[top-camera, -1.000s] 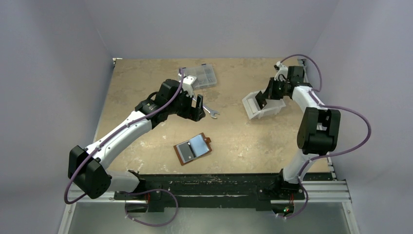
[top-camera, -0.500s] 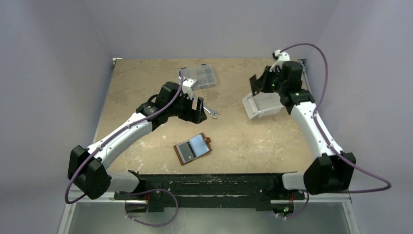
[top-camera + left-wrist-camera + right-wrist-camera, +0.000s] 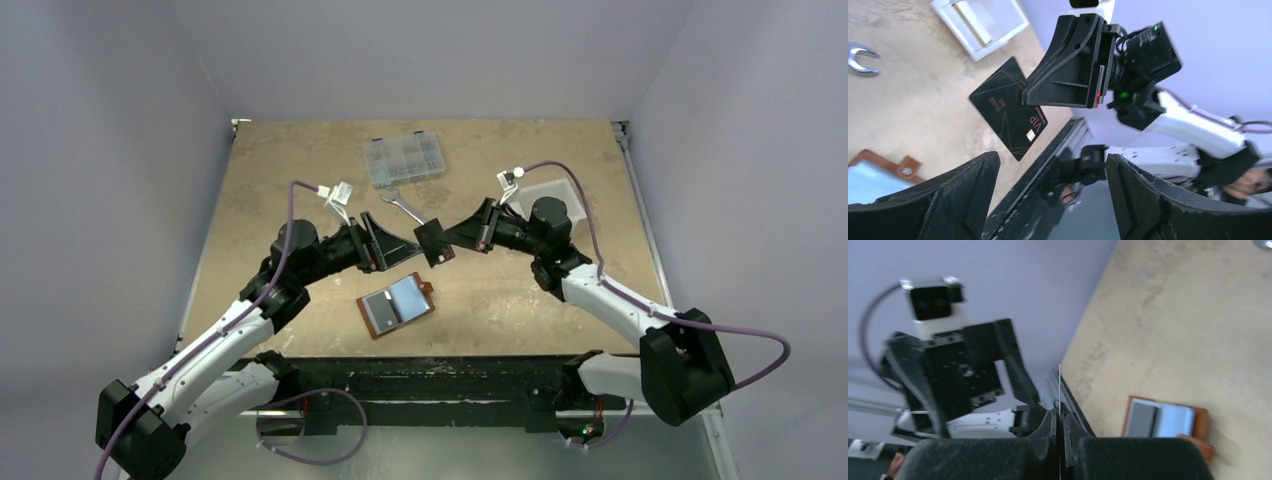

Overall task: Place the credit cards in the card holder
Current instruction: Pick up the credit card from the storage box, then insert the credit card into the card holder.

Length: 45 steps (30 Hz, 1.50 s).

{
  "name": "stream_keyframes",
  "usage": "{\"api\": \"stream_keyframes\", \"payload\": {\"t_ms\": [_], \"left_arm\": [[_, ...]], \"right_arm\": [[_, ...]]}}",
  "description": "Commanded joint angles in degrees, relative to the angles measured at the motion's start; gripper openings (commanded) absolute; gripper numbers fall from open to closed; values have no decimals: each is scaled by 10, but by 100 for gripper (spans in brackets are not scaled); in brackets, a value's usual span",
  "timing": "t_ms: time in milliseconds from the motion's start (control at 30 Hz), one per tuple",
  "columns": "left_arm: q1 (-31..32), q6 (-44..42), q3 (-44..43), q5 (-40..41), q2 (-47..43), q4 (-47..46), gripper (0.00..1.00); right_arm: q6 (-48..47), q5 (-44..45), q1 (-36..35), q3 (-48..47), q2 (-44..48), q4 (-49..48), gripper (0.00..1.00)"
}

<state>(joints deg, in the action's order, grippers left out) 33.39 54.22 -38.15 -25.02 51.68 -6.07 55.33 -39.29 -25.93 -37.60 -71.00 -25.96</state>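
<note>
The black credit card should next be grabbed with my left gripper by its free long edge (image 3: 425,248) (image 3: 996,126), so the opposite edge stays free to go into the card holder.
The card holder (image 3: 397,306) lies open on the table near the front edge, reddish-brown, with a dark grey panel and a pale blue panel inside. It also shows in the right wrist view (image 3: 1200,420) and the left wrist view (image 3: 907,166). My right gripper (image 3: 450,238) is shut on one edge of a black credit card (image 3: 435,243) and holds it in the air above the table, behind the holder. In the left wrist view the card (image 3: 1005,112) shows gold lettering. In the right wrist view it is a thin edge-on line (image 3: 1059,385). My left gripper (image 3: 400,248) is open and empty, facing the card from the left.
A clear compartment box (image 3: 405,158) stands at the back centre. A silver wrench (image 3: 400,203) lies just in front of it. A white bin (image 3: 560,192) sits at the back right behind my right arm. The black rail (image 3: 430,370) runs along the table's front edge.
My right gripper has left the white bin and swung to the table's middle with the black card. My left gripper has moved away from the wrench and turned to face the card.
</note>
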Motion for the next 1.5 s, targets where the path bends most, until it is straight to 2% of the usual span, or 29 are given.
{"api": "stream_keyframes", "payload": {"t_ms": [0,133,233,367,533,700,733,767,800,867,900,933,967,1067,1233,1367,1467], "left_arm": [[-3,130,38,27,-41,-108,83],[-3,144,35,29,-31,-112,83],[1,165,40,12,-8,-152,81],[12,163,37,18,4,-175,71],[21,158,42,28,14,-177,46],[25,119,32,38,26,-109,3],[26,107,29,43,27,-85,0],[26,92,25,51,27,-52,0],[26,73,16,67,25,-7,0],[25,31,-6,120,17,118,0],[24,13,-15,149,14,174,0],[23,-3,-18,167,17,221,0],[21,-23,-18,176,24,256,0],[17,-51,0,163,61,317,0],[6,-48,46,160,50,328,0],[-7,-52,68,147,75,315,0],[-22,-60,82,120,98,285,0]], "right_arm": [[146,-47,-4,21,30,-241,0],[215,-42,-10,41,17,-361,0],[242,-40,-22,42,-4,-414,0],[278,-35,-28,51,-27,-475,0],[282,-20,-33,67,-38,-490,0],[255,-9,-36,78,-39,-456,0],[246,-10,-37,79,-41,-439,0],[235,-13,-38,83,-42,-432,3],[223,-17,-37,87,-41,-418,14],[134,-23,-38,81,-32,-276,43],[63,-2,-38,60,-31,-167,52],[-24,12,-44,31,-36,-56,55],[-97,24,-54,11,-48,0,56],[-147,3,-71,-9,-103,42,52],[-202,-31,-109,-63,-216,79,40],[-215,-24,-142,-101,-291,85,13],[-208,-14,-141,-97,-321,58,1]]}}
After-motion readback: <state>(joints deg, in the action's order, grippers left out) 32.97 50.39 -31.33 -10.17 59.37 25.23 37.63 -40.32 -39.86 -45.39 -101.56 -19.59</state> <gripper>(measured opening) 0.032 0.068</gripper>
